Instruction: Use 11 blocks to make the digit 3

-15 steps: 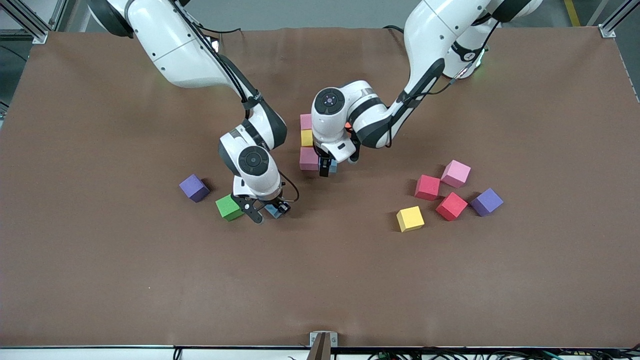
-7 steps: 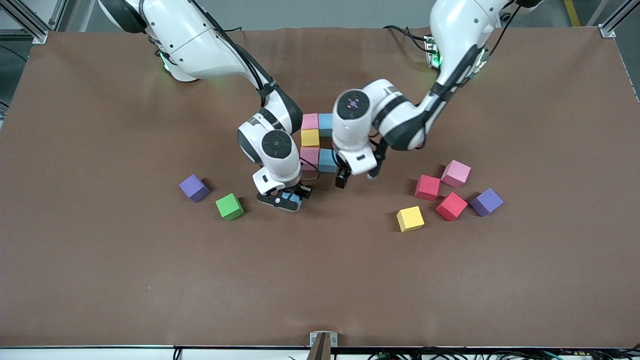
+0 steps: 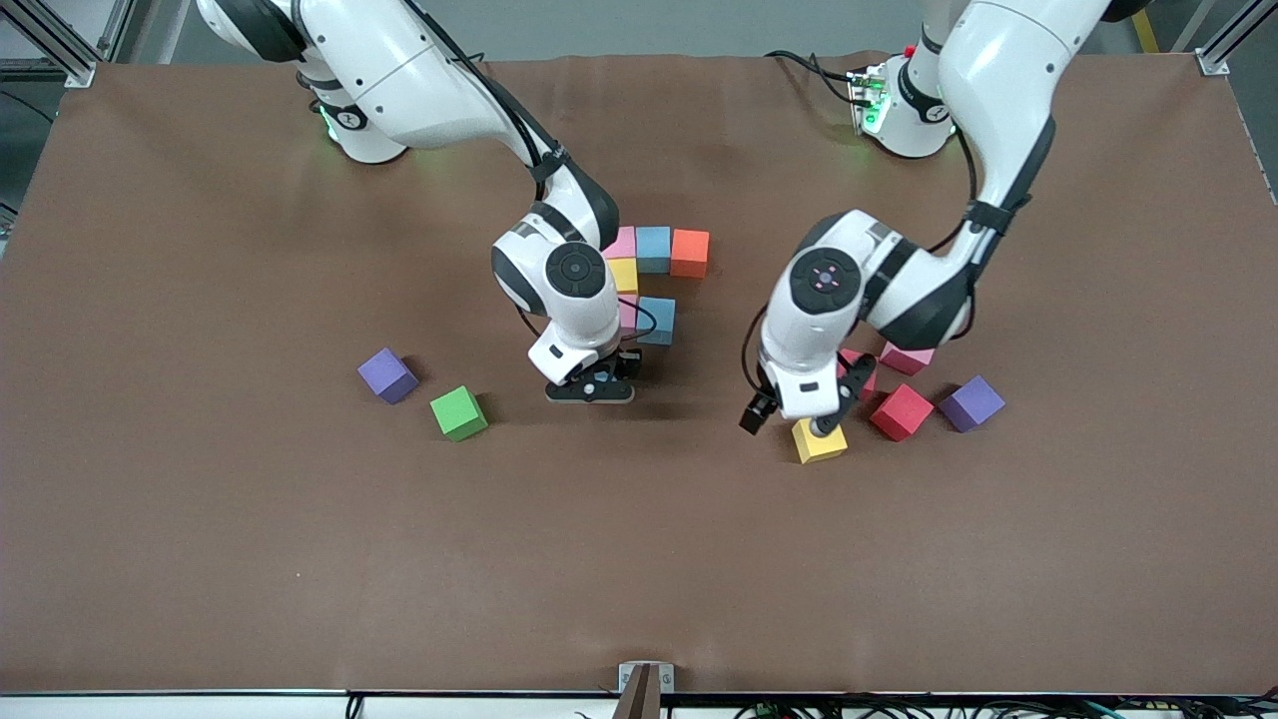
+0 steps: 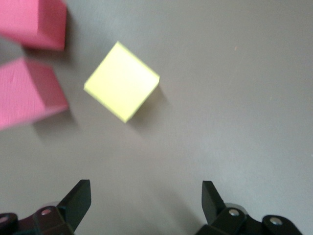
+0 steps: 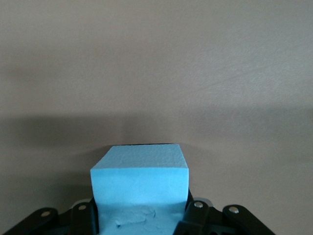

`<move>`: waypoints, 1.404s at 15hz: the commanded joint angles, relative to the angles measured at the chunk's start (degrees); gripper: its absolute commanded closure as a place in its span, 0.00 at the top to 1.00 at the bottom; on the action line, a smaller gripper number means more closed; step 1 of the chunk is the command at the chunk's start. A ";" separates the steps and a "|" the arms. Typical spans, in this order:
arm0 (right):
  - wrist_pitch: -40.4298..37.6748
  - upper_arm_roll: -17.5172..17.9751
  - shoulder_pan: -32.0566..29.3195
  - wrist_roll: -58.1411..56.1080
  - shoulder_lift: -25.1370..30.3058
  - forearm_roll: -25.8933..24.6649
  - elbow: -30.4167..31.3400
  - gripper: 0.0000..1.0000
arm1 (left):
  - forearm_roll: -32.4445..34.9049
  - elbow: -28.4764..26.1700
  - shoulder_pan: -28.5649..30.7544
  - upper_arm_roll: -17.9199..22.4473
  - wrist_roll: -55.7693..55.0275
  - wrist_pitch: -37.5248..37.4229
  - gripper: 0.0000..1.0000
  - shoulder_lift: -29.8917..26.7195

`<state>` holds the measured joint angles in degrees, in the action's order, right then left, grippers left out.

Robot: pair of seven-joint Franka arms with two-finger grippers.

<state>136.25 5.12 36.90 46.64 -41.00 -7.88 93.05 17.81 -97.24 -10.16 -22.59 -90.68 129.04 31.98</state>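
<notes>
My left gripper is going to extend the digit 3, so next it will grab the loose yellow block [image 3: 819, 441] by two opposite sides.
My right gripper [image 3: 591, 387] is shut on a light blue block [image 5: 139, 178] and holds it low over the table, just on the front camera's side of the partial figure. The figure has a pink [image 3: 621, 242], a light blue [image 3: 653, 248] and an orange block [image 3: 690, 253] in a row, then a yellow [image 3: 624, 275], then a pink [image 3: 628, 313] and a light blue block [image 3: 656, 320]. My left gripper [image 3: 831, 407] is open and empty [image 4: 145, 196] above a loose yellow block [image 3: 819, 441] [image 4: 122, 88]. Two red blocks [image 3: 902, 411] [image 3: 861, 377] and a pink block [image 3: 907, 358] lie beside it. A green block [image 3: 458, 412] lies toward the right arm's end.
Two purple cubes lie loose, one [image 3: 386, 374] beside the green block, one [image 3: 971, 402] beside the red blocks. Two red blocks [image 4: 29, 93] [image 4: 34, 22] show at the edge of the left wrist view. The brown table [image 3: 639, 559] is bare nearer the front camera.
My left gripper has left the figure and moved toward the left arm's end, over the loose yellow block. My right gripper has carried the light blue block from beside the green block toward the figure.
</notes>
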 commanded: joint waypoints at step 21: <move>0.16 0.24 3.36 2.76 0.74 3.40 4.16 0.14 | 3.90 3.90 6.38 0.71 37.60 1.04 1.00 9.07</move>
<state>136.07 5.47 39.21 48.85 -40.97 -5.37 94.51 20.64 -94.38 -3.85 -21.54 -53.64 129.59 40.37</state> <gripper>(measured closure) 0.436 0.000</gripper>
